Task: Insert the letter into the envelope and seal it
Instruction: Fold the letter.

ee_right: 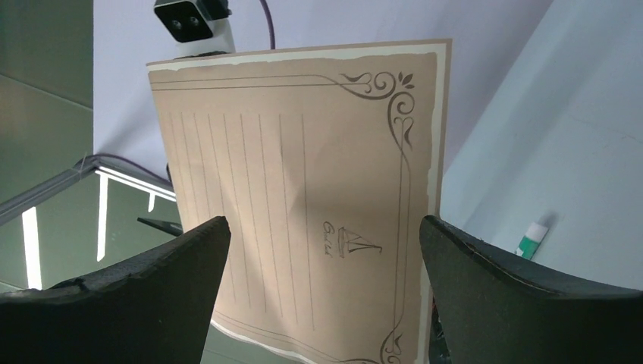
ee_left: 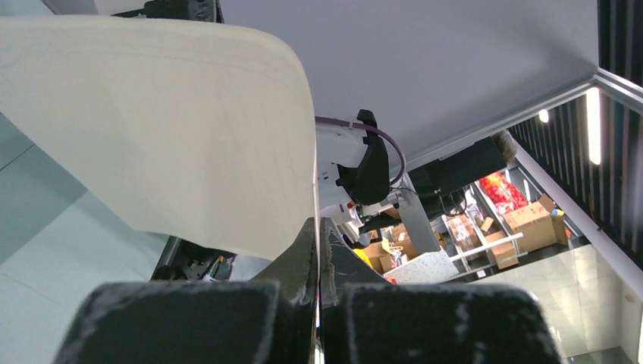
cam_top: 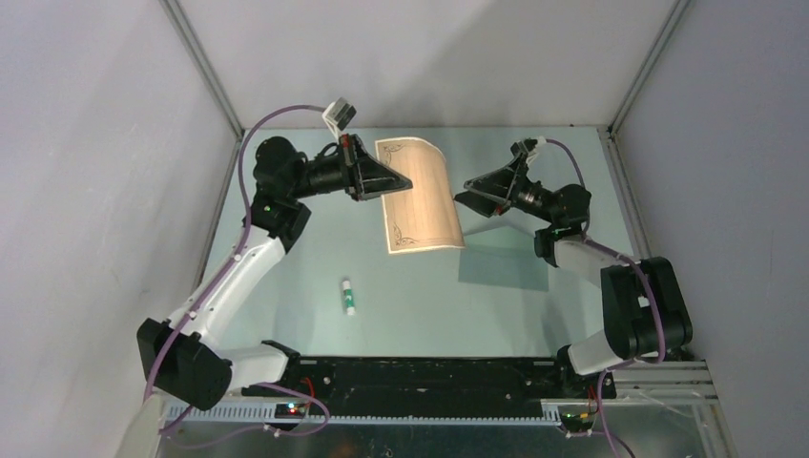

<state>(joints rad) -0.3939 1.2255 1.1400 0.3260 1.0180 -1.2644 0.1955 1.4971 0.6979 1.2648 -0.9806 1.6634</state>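
Next, my right gripper reaches the letter (cam_top: 422, 196) and grabs its free edge opposite my left gripper, to fold it over for the envelope.
The letter (cam_top: 422, 196), a tan sheet with a brown ornamental border, hangs curved in the air over the far middle of the table. My left gripper (cam_top: 404, 182) is shut on its left edge; the left wrist view shows the pale back of the letter (ee_left: 167, 129) pinched between the closed tips of that gripper (ee_left: 318, 224). My right gripper (cam_top: 466, 194) stands open just right of the sheet, not touching it. In the right wrist view the lined face of the letter (ee_right: 303, 174) fills the gap of the right gripper (ee_right: 322, 227). The envelope (cam_top: 501, 267), a flat teal-grey rectangle, lies on the table below the right gripper.
A small green stick with a white cap (cam_top: 348, 297) lies on the table in front of the letter, and the same stick (ee_right: 533, 239) shows at the right of the right wrist view. Grey walls with metal corner posts (cam_top: 205, 67) close in the table.
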